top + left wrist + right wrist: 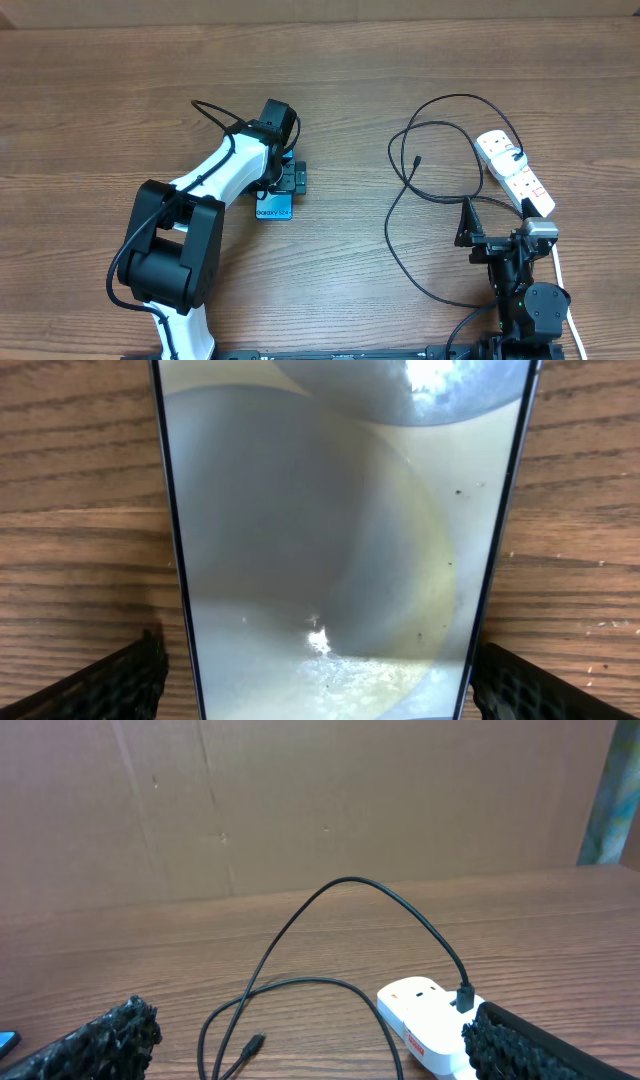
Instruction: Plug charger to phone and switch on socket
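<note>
The fingers are down at the table beside the phone's long edges, so it is now time for my left gripper to close on the phone.
The phone (273, 210) lies flat on the table, its blue end with white text showing in the overhead view. Its pale screen (330, 540) fills the left wrist view. My left gripper (290, 185) hangs over it, open, with one finger (110, 685) on each side of the phone and a gap to the left edge only. The white socket (515, 170) lies at the right, and the charger (440, 195) is plugged into its far end (465, 995). The cable loops across the table and its free tip (255, 1043) rests there. My right gripper (498, 225) stands open near the socket (420, 1015), holding nothing.
A brown cardboard wall (300, 810) stands behind the table's far edge. The socket's white cord (560, 270) runs back beside the right arm's base. The left arm's thick black cable (215, 115) arches above its wrist.
</note>
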